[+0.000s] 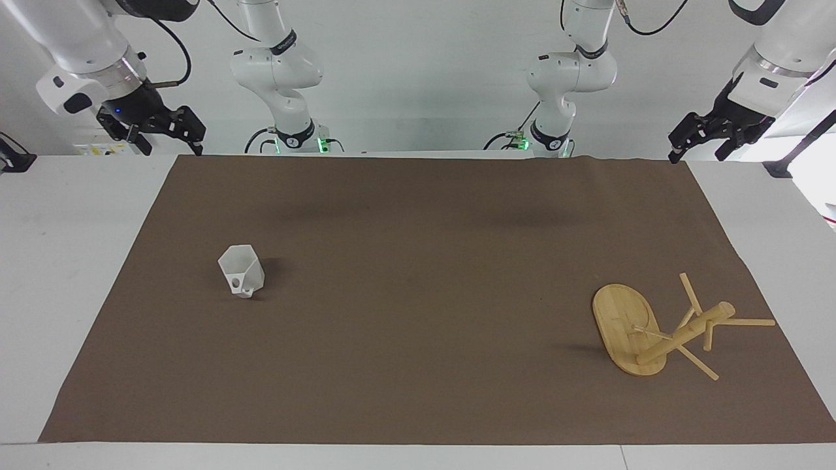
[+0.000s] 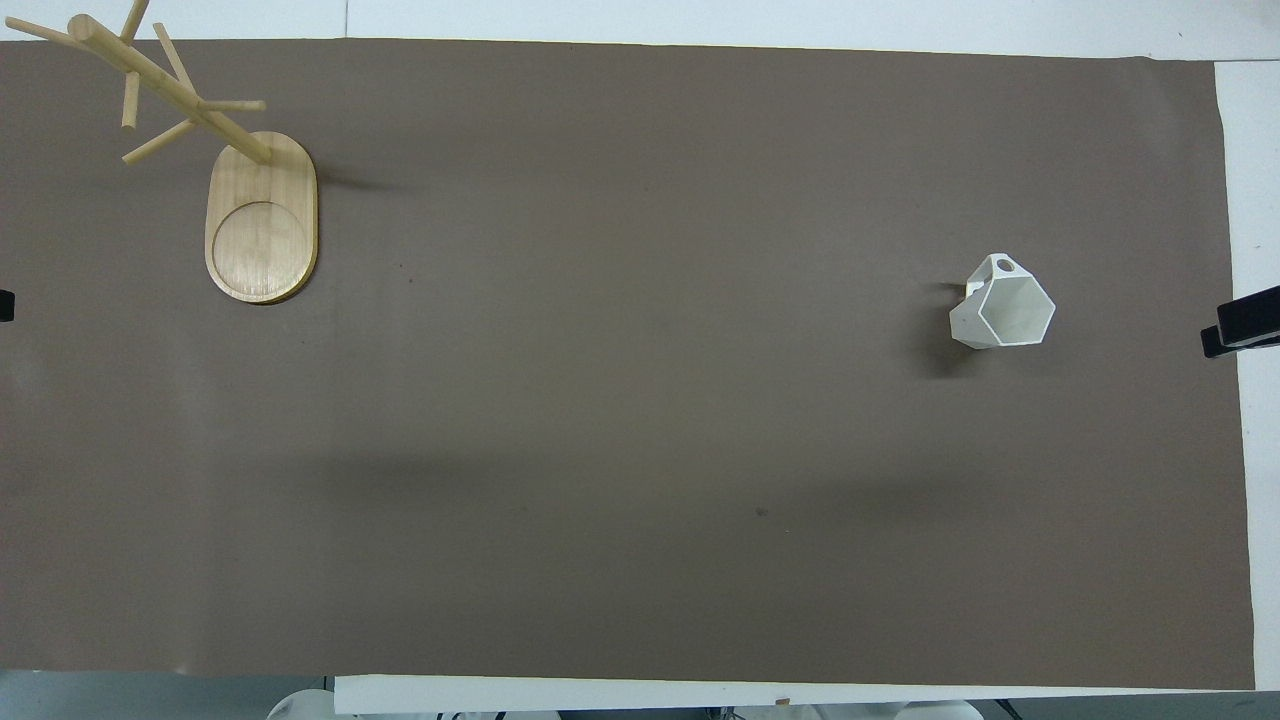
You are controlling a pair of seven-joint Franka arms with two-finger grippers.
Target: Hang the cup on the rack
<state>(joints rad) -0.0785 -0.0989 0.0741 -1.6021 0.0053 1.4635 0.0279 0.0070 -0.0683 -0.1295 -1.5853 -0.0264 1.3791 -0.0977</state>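
Note:
Next, the right gripper grabs the cup by its faceted side [image 2: 969, 322], leaving the cup's holed handle [image 2: 1004, 266] free to hang.
The white faceted cup [image 1: 240, 273] [image 2: 1003, 305] stands upright on the brown mat toward the right arm's end, its holed handle turned away from the robots. The bamboo rack [image 1: 627, 336] [image 2: 262, 215] stands upright on its oval base toward the left arm's end, a little farther from the robots than the cup, with several bare pegs. My right gripper [image 1: 171, 147] hangs open and empty above the mat's side edge nearest the cup. My left gripper [image 1: 697, 153] hangs open and empty above the mat's side edge at the rack's end, about midway between front and back. Both arms wait.
The brown mat [image 1: 418, 261] [image 2: 640, 450] covers most of the white table [image 1: 65, 261]. Only the gripper tips show at the side edges of the overhead view: the right gripper [image 2: 1240, 322] and the left gripper [image 2: 5, 305].

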